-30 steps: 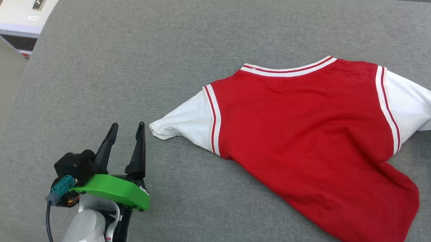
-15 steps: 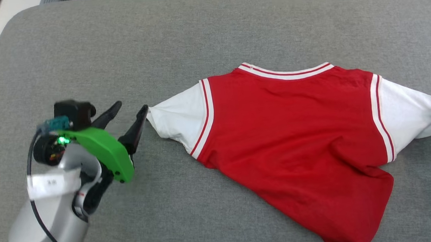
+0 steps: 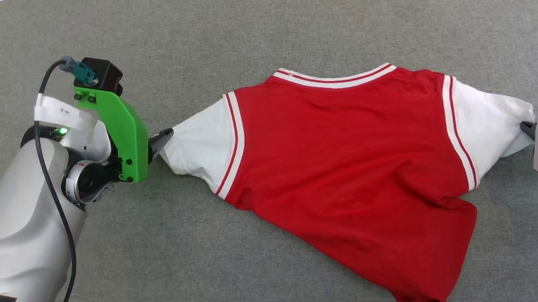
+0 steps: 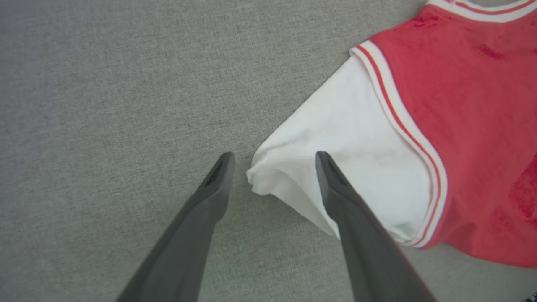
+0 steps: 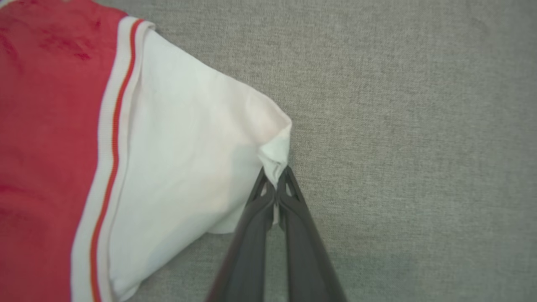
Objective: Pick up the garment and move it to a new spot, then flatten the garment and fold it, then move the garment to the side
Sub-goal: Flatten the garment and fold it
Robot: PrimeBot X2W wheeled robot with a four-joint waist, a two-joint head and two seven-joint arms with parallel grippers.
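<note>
My left gripper grabs the garment by that white sleeve tip (image 3: 168, 145) next, since the sleeve's cuff puckers up between its open fingers while the red body (image 3: 341, 163) still lies creased and askew.
The garment (image 3: 344, 155), a red jersey with white sleeves and striped trim, lies spread on the grey cushion, plain red side up. My left gripper (image 4: 272, 161) is open, its two dark fingers straddling the tip of the left white sleeve (image 4: 335, 167); in the head view the left gripper (image 3: 163, 136) touches that sleeve end. My right gripper (image 5: 276, 178) is shut on the cuff of the right white sleeve (image 5: 188, 159), pinching a fold of cloth. At the right edge of the head view shows the right gripper (image 3: 527, 128).
The grey fabric cushion (image 3: 252, 26) stretches all around the jersey. My pale left forearm (image 3: 16, 222) with its green bracket (image 3: 123, 132) rises from the lower left.
The head camera has tilted down, so the picture shifted. My left gripper has advanced to the left sleeve tip, fingers now around it. The right gripper stays shut on the right sleeve.
</note>
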